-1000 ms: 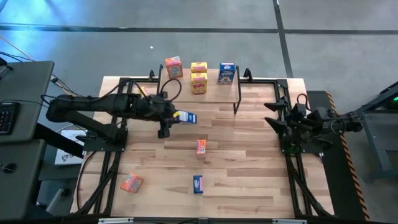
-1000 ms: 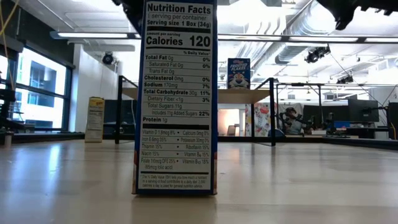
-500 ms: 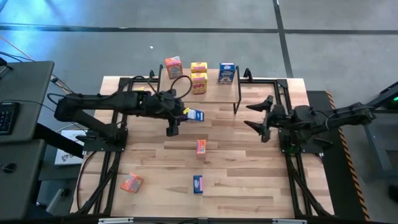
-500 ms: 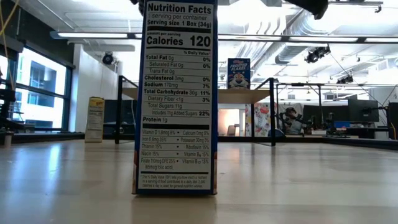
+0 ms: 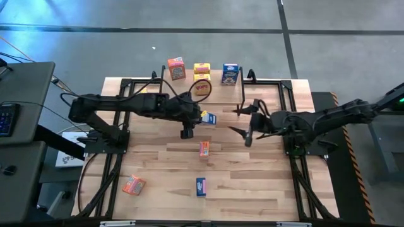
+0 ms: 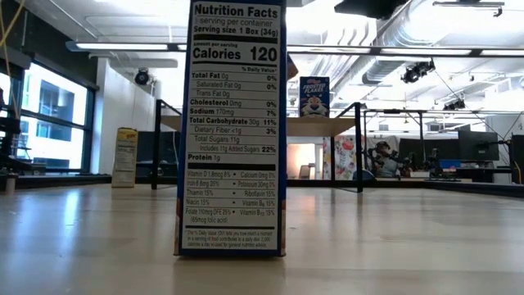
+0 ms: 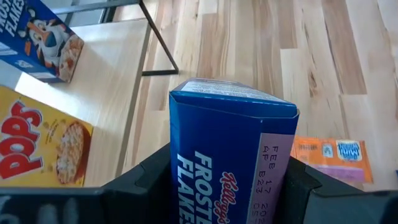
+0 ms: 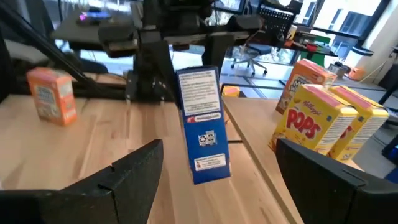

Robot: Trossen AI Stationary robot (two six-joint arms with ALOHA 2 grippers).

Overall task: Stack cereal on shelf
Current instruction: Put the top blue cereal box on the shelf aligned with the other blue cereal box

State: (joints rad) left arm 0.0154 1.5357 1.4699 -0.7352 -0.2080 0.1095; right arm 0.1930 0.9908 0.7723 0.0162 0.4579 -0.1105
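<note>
My right gripper needs to stack the box on the shelf (image 5: 218,93), so next it should grab the held blue cereal box by its half with the red banner (image 5: 209,118).
My left gripper (image 5: 203,118) is shut on a blue cereal box (image 5: 209,117), held in the air just off the shelf's (image 5: 218,93) near edge. On the shelf stand an orange-red box (image 5: 176,68), two yellow boxes (image 5: 202,74) and a blue box (image 5: 230,74). My right gripper (image 5: 238,122) hangs open to the right of the held box, pointing at it, with nothing between its fingers (image 8: 137,168). On the table lie an orange-red box (image 5: 204,149), a blue box (image 5: 201,186) and another orange-red box (image 5: 134,185). My left gripper pinches the blue box between its two fingers (image 7: 146,180), on the part of the box nearest the wrist (image 7: 183,186). The fingers slant down from the table's left side. The box's free end (image 7: 233,102) sticks out beyond them, and the box hangs clear of the table.
A yellow box (image 6: 124,156) stands at the table's far left. The blue box on the table fills the middle of the low view (image 6: 232,127). Black frame rails (image 5: 117,157) run along the table's left and right sides. Bare wood lies at the near right (image 5: 265,183).
My left gripper has carried the blue box toward the table's right edge, along the front of the shelf, still clear of the table. My right gripper has swung from the table's right edge toward the middle, tipping more level, and has stayed open.
</note>
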